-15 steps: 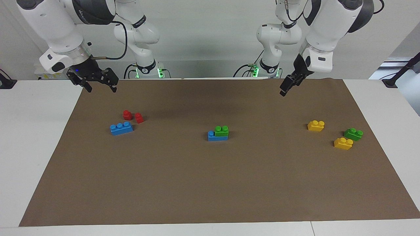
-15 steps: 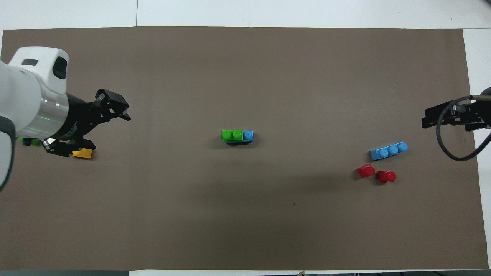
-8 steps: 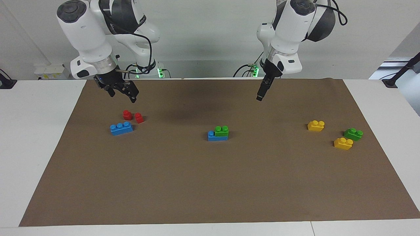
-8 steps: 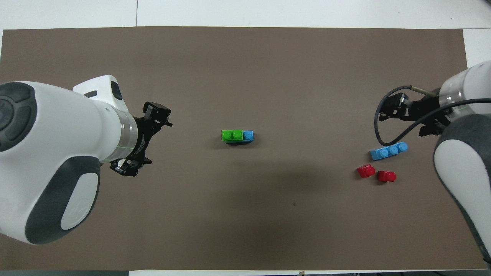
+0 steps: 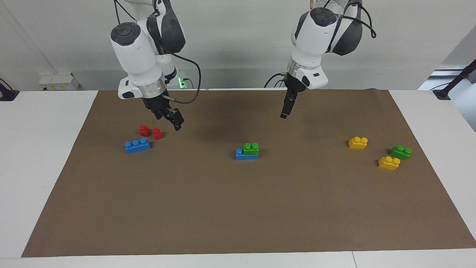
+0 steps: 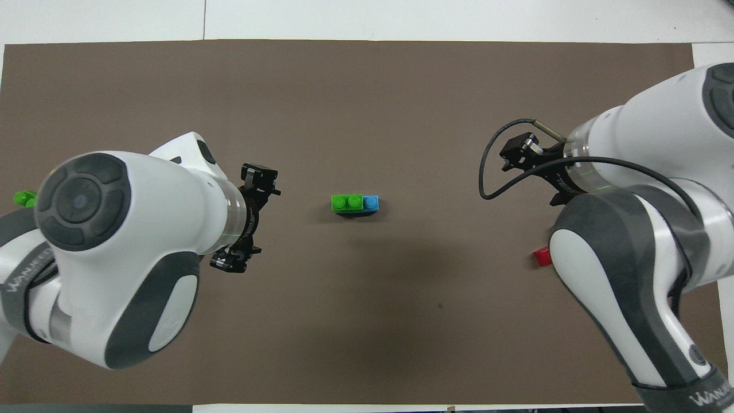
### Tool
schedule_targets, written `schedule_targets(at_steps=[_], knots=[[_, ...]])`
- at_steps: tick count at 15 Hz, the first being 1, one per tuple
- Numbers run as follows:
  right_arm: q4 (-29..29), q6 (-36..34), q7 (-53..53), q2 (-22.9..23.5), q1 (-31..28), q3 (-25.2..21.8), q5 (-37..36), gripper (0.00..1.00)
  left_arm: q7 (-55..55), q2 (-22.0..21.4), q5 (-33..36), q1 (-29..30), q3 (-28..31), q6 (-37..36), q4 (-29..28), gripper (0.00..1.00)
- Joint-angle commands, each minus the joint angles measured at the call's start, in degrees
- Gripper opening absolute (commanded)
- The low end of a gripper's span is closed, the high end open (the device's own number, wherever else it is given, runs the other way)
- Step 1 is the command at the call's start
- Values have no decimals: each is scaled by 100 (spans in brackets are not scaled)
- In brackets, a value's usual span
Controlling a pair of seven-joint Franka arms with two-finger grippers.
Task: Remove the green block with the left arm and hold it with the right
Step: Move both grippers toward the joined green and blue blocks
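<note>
Next, my right gripper grabs the blue brick by its bare one-stud end (image 6: 371, 203), so the green block (image 6: 347, 202) stays free to come off.
A green block (image 5: 251, 148) with two studs sits on one end of a blue brick (image 5: 245, 155) at the middle of the brown mat; both also show in the overhead view, the green block (image 6: 347, 202) and the blue brick (image 6: 371, 202). My left gripper (image 5: 284, 111) hangs open and empty over bare mat, toward the left arm's end from this stack. Both of its fingers (image 6: 259, 175) show in the overhead view. My right gripper (image 5: 170, 120) hangs open and empty over the mat beside the red blocks. Neither gripper touches anything.
Two red blocks (image 5: 144, 130) (image 5: 158, 133) and a loose blue three-stud brick (image 5: 137, 145) lie toward the right arm's end. Two yellow bricks (image 5: 358, 142) (image 5: 389, 162) and a second green block (image 5: 400, 152) lie toward the left arm's end. The brown mat (image 5: 238, 208) covers the table.
Both arms have swung in from the table's ends toward the middle and their grippers have come lower over the mat. No block has moved.
</note>
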Motion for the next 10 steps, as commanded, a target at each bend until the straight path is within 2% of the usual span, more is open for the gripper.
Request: schedule_targets(at_steps=[1, 3, 8, 10], knots=[[-345, 652, 698, 53, 155, -7, 385, 100, -817, 279, -77, -375, 94, 435, -101, 100], [-496, 971, 866, 70, 286, -7, 403, 100, -1258, 446, -68, -446, 94, 611, -65, 100], [-557, 1261, 1761, 264, 629, -7, 464, 100, -1671, 903, 2, -736, 112, 893, -22, 100], [-593, 1332, 2035, 325, 674, -7, 867, 100, -2066, 1184, 98, -806, 112, 1068, 66, 100]])
